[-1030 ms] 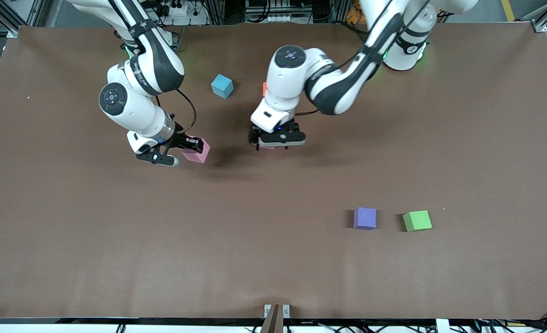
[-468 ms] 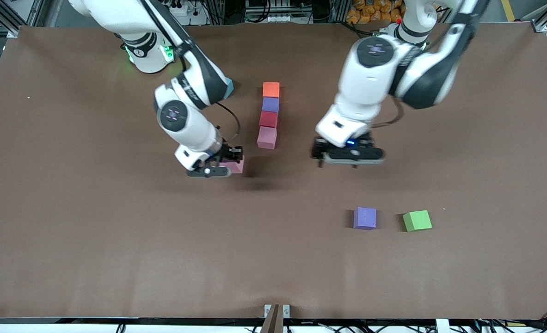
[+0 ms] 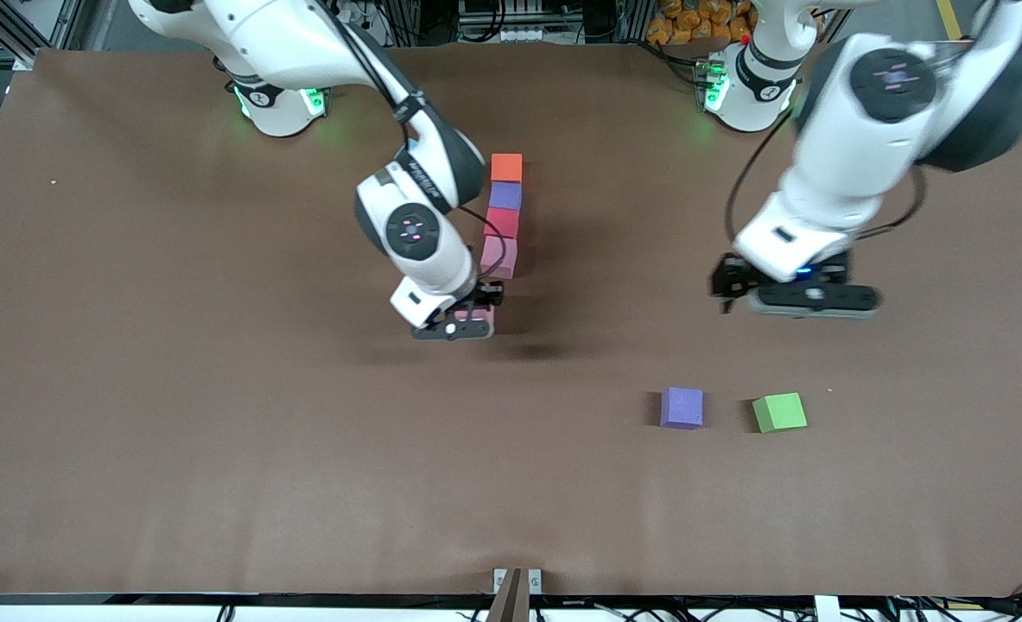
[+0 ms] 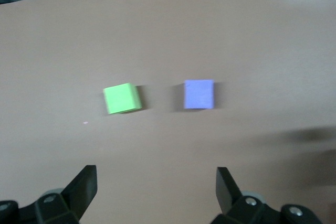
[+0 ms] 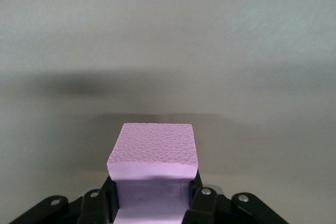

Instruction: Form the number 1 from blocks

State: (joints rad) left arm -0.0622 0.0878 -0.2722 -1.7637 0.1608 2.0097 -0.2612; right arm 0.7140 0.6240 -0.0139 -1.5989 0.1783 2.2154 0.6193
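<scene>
My right gripper needs to bring the pink block (image 3: 473, 313) about 7 cm across to the column's pink end (image 3: 498, 257) and about 4 cm down before it lets go, because the block is still short of that pink end.
Four blocks lie in a column on the table: orange (image 3: 506, 167), purple (image 3: 504, 196), red (image 3: 501, 223), and pink (image 3: 498, 257) nearest the front camera. My right gripper (image 3: 466, 326) is shut on a second pink block (image 3: 482, 318), (image 5: 152, 153), and hangs just off the column's pink end. The block fills the span between the jaws of the right gripper (image 5: 152, 198). My left gripper (image 3: 809, 299), (image 4: 156, 187) hangs open with nothing in it, over bare table toward the left arm's end. A loose purple cube (image 3: 682, 407), (image 4: 199, 94) sits on the table, nearer the front camera than the column.
A green cube (image 3: 779, 412), (image 4: 122, 98) lies beside the loose purple cube, toward the left arm's end. The light-blue cube is hidden by the right arm. The brown table (image 3: 217, 449) stretches wide on the front camera's side.
My right arm has carried the pink block across to the column's near end. My left arm has swung away toward its own end, uncovering the column.
</scene>
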